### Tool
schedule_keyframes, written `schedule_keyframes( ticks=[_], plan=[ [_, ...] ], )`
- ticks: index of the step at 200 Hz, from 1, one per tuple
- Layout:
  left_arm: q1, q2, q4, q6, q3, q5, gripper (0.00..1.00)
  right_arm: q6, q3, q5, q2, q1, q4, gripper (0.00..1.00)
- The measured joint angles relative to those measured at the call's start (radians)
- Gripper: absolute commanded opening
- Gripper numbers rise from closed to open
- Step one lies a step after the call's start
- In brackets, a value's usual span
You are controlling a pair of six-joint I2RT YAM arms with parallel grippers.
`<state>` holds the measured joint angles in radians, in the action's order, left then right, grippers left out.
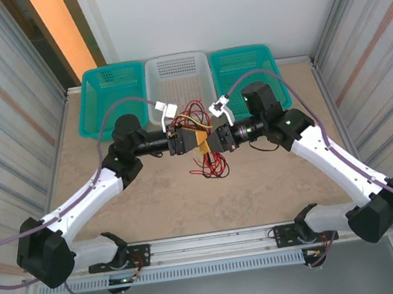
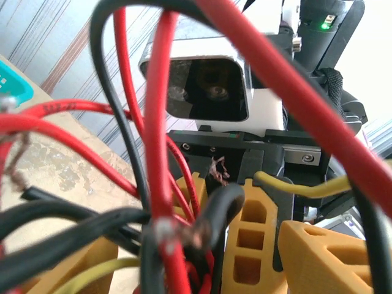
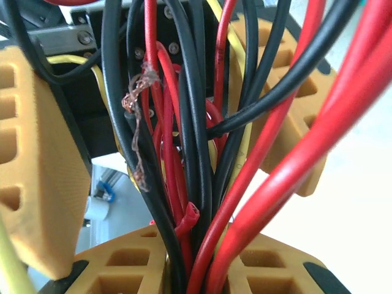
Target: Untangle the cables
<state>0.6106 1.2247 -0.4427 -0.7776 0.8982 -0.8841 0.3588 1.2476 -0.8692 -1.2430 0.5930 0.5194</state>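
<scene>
The cables should be grabbed next by the left gripper around the bundle's middle (image 2: pixel 182 252), so that loose ends stay free for the right gripper to untangle.
The cables (image 1: pixel 211 164) are a bundle of red, black and yellow wires held up over the middle of the table, with loops above and loose ends dangling below. My right gripper (image 1: pixel 208 145) reaches in from the right and is shut on the cables (image 3: pixel 184 184), which run up from between its yellow fingers (image 3: pixel 122 266). My left gripper (image 1: pixel 197 140) faces it from the left, fingertips nearly meeting. Its yellow fingers (image 2: pixel 324 257) stand wide apart, open, with the cables (image 2: pixel 162 153) passing loosely between them. Bare copper strands (image 3: pixel 138 104) show at a frayed end.
Three baskets line the far edge: teal (image 1: pixel 112 93), white (image 1: pixel 177 77) and teal (image 1: pixel 248 69). Corrugated walls close in the left and right sides. Bare tabletop (image 1: pixel 211 210) lies between the bundle and the arm bases.
</scene>
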Motion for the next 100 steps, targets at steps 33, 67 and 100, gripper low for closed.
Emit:
schedule_keyframes(
  ticks=[33, 67, 100],
  plan=[
    [0.021, -0.017, -0.001, 0.011, 0.001, 0.025, 0.44, -0.001, 0.000, -0.022, 0.000, 0.002, -0.017, 0.00],
    [0.037, -0.007, -0.032, -0.013, 0.002, 0.040, 0.16, -0.001, 0.005, -0.031, 0.000, 0.023, -0.016, 0.00],
    [0.041, 0.002, -0.085, -0.047, -0.006, 0.057, 0.00, -0.002, 0.013, -0.006, 0.001, 0.024, -0.011, 0.39]
  ],
)
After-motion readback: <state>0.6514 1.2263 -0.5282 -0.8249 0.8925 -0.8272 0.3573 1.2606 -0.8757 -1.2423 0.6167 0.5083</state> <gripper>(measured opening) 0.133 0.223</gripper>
